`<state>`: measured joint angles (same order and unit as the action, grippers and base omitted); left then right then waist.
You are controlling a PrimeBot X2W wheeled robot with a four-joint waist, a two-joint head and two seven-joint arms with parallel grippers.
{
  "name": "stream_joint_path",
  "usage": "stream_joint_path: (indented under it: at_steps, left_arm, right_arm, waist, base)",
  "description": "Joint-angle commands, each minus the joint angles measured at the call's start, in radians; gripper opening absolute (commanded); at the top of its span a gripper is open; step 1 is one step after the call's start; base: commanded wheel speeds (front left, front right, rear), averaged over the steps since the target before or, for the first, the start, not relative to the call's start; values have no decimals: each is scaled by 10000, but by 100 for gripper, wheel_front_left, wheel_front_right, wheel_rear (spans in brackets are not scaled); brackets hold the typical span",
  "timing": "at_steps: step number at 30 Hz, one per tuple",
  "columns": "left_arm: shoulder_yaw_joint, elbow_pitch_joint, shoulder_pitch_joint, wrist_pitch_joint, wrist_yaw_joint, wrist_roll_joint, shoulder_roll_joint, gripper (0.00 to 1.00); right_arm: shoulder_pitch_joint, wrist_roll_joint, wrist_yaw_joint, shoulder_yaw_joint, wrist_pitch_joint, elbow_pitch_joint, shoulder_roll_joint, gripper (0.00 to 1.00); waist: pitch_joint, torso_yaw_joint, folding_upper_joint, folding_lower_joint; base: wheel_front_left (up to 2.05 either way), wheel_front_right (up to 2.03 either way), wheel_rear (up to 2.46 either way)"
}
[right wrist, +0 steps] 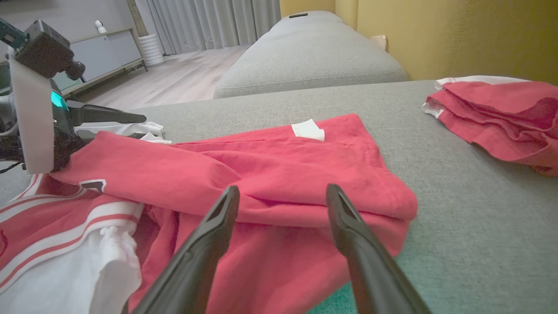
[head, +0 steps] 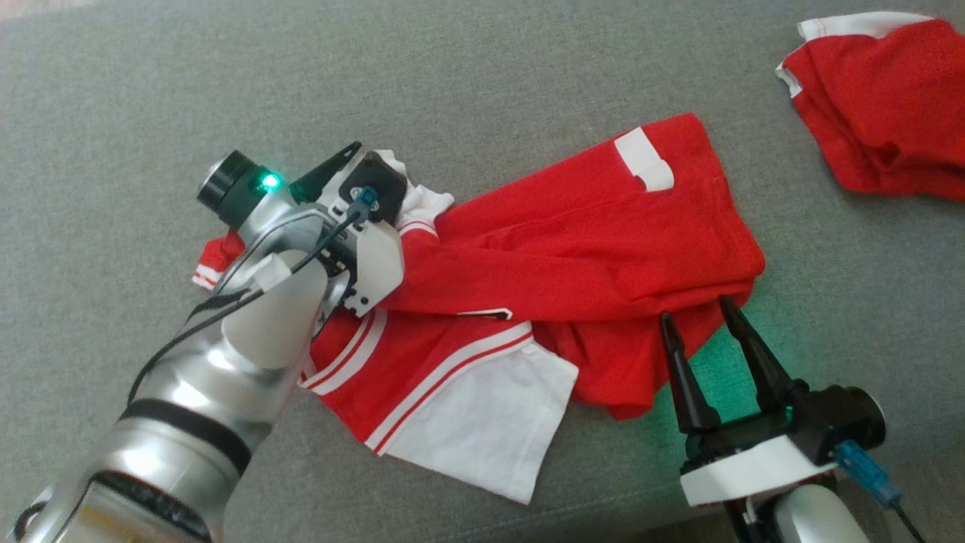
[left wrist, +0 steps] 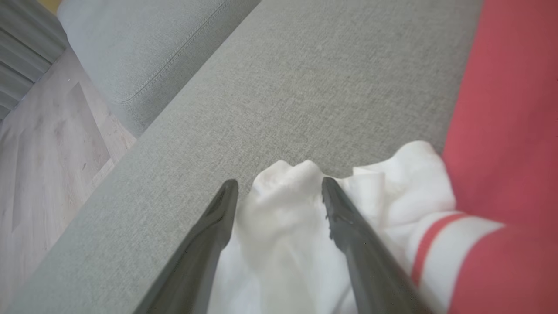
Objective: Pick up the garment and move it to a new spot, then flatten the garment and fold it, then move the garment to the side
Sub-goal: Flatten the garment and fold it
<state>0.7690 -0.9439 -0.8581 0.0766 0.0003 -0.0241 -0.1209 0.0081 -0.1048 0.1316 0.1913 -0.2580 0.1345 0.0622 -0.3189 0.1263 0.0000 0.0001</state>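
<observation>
The left gripper grabs the shirt by that raised fold (left wrist: 282, 196) next, where the white sleeve bunches up at its edge.
The garment (head: 573, 249) is a red shirt with white panels and stripes, lying crumpled on the grey sofa seat (head: 452, 75). My left gripper (head: 373, 162) is at the garment's upper left end. In the left wrist view it (left wrist: 279, 185) stands open, its fingers on either side of a bunched white fold (left wrist: 287, 226) without pinching it. My right gripper (head: 695, 309) is open at the garment's lower right edge, fingertips just over the red hem (right wrist: 270, 165). The right wrist view shows its two fingers spread (right wrist: 283, 192) with red cloth beneath them.
A second red and white garment (head: 882, 105) lies bunched at the far right of the seat, apart from the first. The seat's edge drops to a wooden floor (left wrist: 43, 174) beyond my left gripper. A grey cushion (right wrist: 305, 56) and a yellow sofa backrest stand behind.
</observation>
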Motion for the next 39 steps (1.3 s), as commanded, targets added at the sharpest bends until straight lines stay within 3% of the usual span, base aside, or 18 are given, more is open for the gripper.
stream_joint_path:
  at_steps: [1,8,19,20,21,22,31,39]
  left_arm:
    - [-161,-219,-690,186,121,104,-57,100]
    - [-247,-1450,-1175,509,674,-27,317,100]
    - [-49,-2487,-1445,738,-261,-588,655,100]
    - [-30,-2520,-1470,803,-279,-623,665,75]
    - [-2,-2559,-1485,864,-301,-649,673,10]
    - [22,-2607,-1495,897,-329,-680,679,0]
    - [-760,-2345,-1478,1667,-575,-1832,661,0]
    - [-1496,-688,-1113,1845,-610,-2404,-270,0]
  right_arm:
    - [-190,-16,-9,277,-38,-325,116,100]
    - [-237,-44,-9,349,-38,-295,92,100]
    - [-334,-72,-9,497,-38,-206,73,100]
    - [-355,-73,-9,514,-38,-194,74,100]
    - [-377,-74,-9,524,-38,-182,74,100]
    - [-387,-74,-9,517,-38,-176,73,100]
    - [-274,15,-9,206,-38,-264,206,100]
    - [-630,-709,-9,-999,-38,313,161,100]
  waist:
    - [-74,5,0,-1]
    - [-115,4,0,-1]
    - [-123,40,0,-1]
    - [-115,58,0,-1]
    - [-90,79,0,-1]
    - [-62,92,0,-1]
    - [542,-196,0,-1]
    - [886,-537,0,-1]
  base:
    - [0,0,0]
    - [0,0,0]
    - [0,0,0]
    - [0,0,0]
    - [0,0,0]
    - [0,0,0]
    - [0,0,0]
    - [0,0,0]
